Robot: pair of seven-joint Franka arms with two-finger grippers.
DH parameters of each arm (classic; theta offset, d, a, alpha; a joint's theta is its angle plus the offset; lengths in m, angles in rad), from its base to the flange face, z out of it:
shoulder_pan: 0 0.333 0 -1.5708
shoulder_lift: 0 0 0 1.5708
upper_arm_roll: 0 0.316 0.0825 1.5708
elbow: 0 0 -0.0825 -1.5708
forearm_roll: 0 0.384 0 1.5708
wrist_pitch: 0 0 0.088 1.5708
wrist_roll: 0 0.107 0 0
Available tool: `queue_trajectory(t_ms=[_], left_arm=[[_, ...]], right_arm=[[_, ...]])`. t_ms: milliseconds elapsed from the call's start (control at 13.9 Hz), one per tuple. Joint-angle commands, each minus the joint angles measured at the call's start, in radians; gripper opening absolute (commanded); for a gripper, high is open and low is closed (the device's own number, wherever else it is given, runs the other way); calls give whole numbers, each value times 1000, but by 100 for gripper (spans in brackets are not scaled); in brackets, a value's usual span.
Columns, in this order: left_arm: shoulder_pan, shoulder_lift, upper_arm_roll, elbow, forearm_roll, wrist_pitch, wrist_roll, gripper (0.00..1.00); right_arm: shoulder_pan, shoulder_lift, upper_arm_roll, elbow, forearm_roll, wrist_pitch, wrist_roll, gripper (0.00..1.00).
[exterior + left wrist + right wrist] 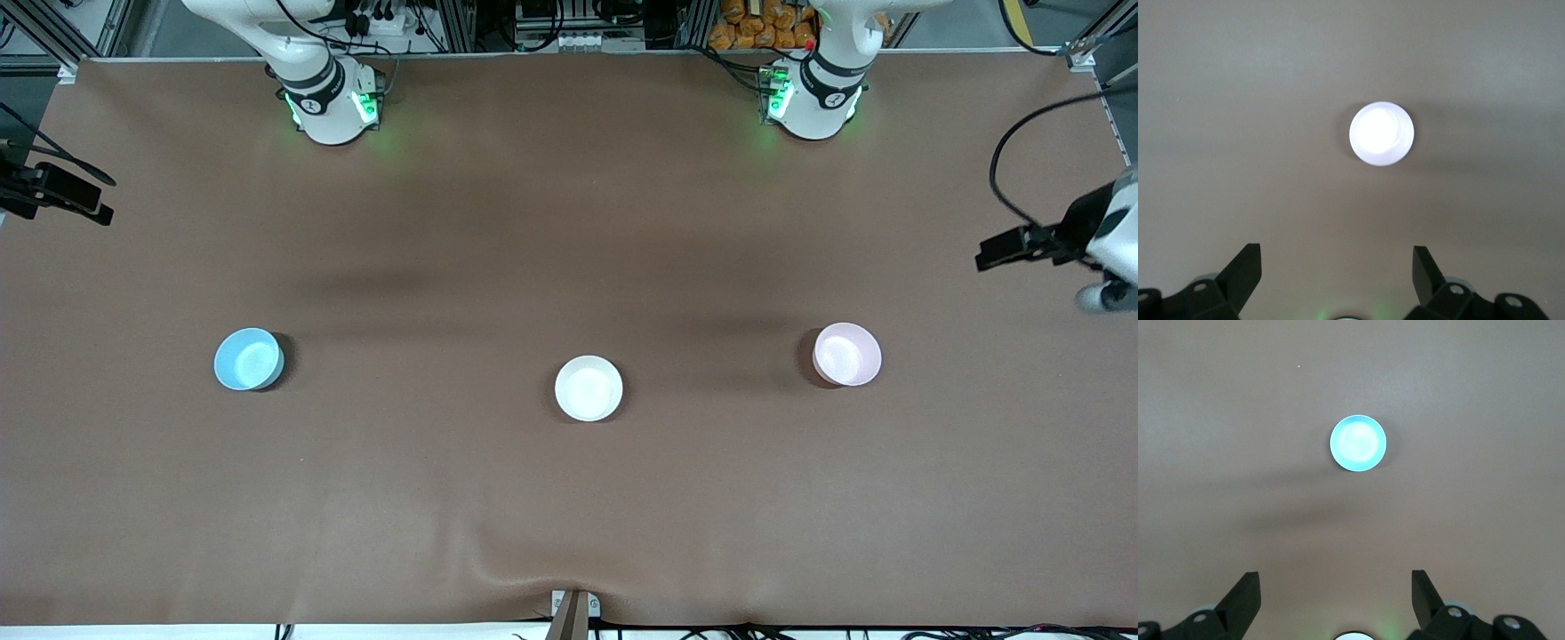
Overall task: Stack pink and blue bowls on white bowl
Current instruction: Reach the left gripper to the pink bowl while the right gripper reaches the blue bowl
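The left gripper will next grab the pink bowl by its rim [877, 343], so that it can stack the pink bowl on the white bowl [589, 388].
Three bowls stand apart in a row on the brown table. The white bowl [589, 388] is in the middle. The light blue bowl [249, 358] is toward the right arm's end. The pale pink bowl [847, 354] is toward the left arm's end. My left gripper [1337, 257] is open and empty, high over the table, with the pink bowl [1381, 133] looking washed out and pale below it. My right gripper [1335, 577] is open and empty, high over the table, with the blue bowl [1358, 443] below it. Both grippers show in the front view.
The arm bases [333, 98] [813, 98] stand at the table's edge farthest from the front camera. My black grippers reach in at the right arm's end [53, 191] and the left arm's end [1058, 244]. A small bracket [573, 613] sits at the nearest edge.
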Motion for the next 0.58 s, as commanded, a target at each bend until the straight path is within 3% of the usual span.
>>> queue_trajectory(t_ms=[0, 216, 505], left_arm=[[5, 50, 0, -69, 0, 131, 49, 100], [13, 68, 0, -193, 2, 337, 66, 100], [14, 175, -3, -225, 4, 491, 84, 100]], right_arm=[[-7, -7, 9, -10, -6, 6, -2, 100], [-7, -7, 9, -10, -6, 6, -2, 100], [-4, -6, 9, -11, -6, 7, -2, 100]])
